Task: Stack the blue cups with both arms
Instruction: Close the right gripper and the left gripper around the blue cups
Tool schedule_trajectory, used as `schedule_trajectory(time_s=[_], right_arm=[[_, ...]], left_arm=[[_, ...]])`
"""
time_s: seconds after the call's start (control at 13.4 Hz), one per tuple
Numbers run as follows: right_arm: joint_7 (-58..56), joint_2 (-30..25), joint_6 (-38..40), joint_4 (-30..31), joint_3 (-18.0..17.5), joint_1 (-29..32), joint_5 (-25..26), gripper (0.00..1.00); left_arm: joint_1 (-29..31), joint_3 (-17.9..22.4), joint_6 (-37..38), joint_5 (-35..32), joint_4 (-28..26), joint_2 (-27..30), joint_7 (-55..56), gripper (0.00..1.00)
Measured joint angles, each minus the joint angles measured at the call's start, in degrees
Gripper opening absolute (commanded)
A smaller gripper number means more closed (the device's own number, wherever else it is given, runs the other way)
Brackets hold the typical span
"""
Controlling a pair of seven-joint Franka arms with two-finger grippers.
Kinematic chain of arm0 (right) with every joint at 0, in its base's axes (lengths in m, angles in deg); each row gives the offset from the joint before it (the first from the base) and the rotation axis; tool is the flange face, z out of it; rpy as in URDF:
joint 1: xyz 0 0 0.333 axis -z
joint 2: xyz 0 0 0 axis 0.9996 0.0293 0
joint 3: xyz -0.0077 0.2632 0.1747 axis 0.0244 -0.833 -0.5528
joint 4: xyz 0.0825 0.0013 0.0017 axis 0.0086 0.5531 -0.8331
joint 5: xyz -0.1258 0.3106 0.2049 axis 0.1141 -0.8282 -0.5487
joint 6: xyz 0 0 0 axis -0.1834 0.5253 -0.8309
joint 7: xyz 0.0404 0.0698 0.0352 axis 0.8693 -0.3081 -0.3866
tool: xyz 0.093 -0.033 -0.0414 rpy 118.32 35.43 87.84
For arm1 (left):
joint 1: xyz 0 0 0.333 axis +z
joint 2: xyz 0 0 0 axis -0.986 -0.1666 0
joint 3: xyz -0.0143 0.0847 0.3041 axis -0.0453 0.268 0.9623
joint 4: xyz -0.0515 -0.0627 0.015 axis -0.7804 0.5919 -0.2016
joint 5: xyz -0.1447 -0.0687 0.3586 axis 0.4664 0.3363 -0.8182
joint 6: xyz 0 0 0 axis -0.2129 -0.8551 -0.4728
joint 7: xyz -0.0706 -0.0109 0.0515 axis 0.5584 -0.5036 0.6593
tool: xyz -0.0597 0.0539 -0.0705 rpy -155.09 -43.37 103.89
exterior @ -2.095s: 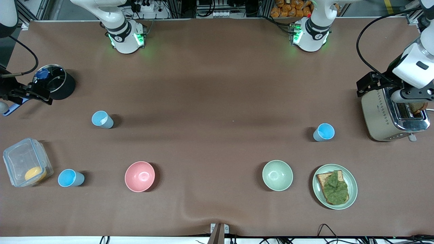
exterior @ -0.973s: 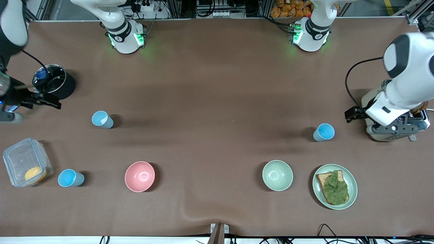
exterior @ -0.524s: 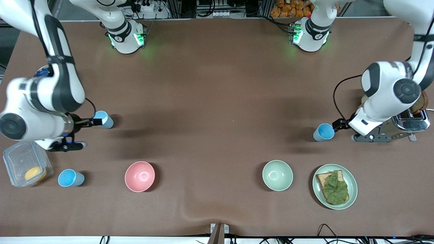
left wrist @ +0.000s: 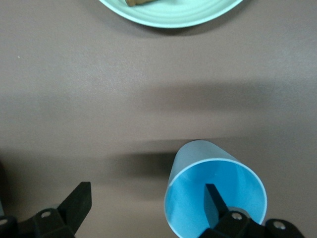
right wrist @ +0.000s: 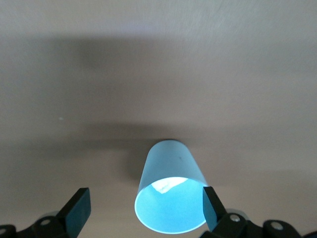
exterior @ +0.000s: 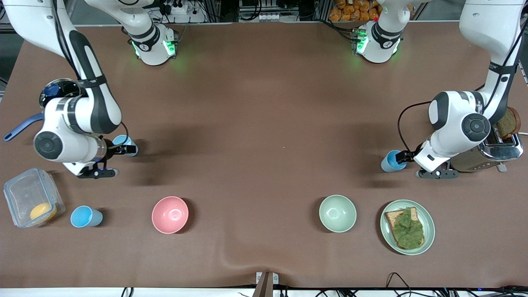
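Note:
The blue cups need to be stacked, so I need to grip the blue cup by its rim [exterior: 399,168] [right wrist: 205,221] with my right gripper next.
Three blue cups stand upright on the brown table. One cup [exterior: 130,148] is at the right arm's end; my right gripper [exterior: 118,149] is open at its rim. In the right wrist view this cup [right wrist: 171,198] lies between the fingers, close to one finger [right wrist: 212,206], with a white scrap inside. Another cup [exterior: 388,161] is at the left arm's end; my left gripper [exterior: 401,156] is open at it. In the left wrist view one finger [left wrist: 213,197] is over the mouth of the cup [left wrist: 198,163] and the other is outside it. A third cup [exterior: 86,217] stands nearer the front camera.
A pink bowl [exterior: 170,214] and a pale green bowl [exterior: 337,213] stand near the front. A plate with toast and lettuce [exterior: 427,243] is beside the green bowl. A toaster [exterior: 470,163] is beside the left arm. A plastic box [exterior: 24,194] and a black pot [exterior: 62,88] are beside the right arm.
Both arms swung in from the table's ends and came down to the cups. Each open gripper now sits at a cup's rim. The cups have not moved.

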Motion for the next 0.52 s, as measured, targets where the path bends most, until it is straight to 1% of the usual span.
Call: schedule_trajectory(time_s=[0.07, 0.15, 0.22, 0.3, 0.37, 0.52], right_arm=[[0.00, -0.02, -0.30, 0.88, -0.06, -0.06, 0.00, 0.90], [0.00, -0.02, -0.36, 1.47, -0.13, -0.12, 0.00, 0.53], [0.00, -0.03, -0.41, 1.79, -0.17, -0.26, 0.00, 0.24], [0.00, -0.03, -0.50, 1.98, -0.20, -0.44, 0.00, 0.07], [0.00, -0.03, -0.57, 2.08, -0.23, -0.59, 0.00, 0.00], [0.00, -0.03, -0.63, 2.19, -0.24, -0.64, 0.00, 0.00]], left_arm=[[0.00, -0.11, 0.00, 0.79, -0.02, -0.29, 0.00, 0.41], [-0.01, -0.23, 0.00, 1.58, -0.05, -0.64, 0.00, 0.27], [-0.02, -0.31, 0.00, 2.15, -0.05, -0.95, 0.00, 0.08], [-0.06, -0.45, -0.01, 2.28, -0.04, -1.16, 0.00, 0.00], [-0.08, -0.81, -0.01, 2.28, -0.02, -1.23, 0.00, 0.00], [-0.08, -1.33, -0.01, 2.29, 0.01, -1.25, 0.00, 0.00]])
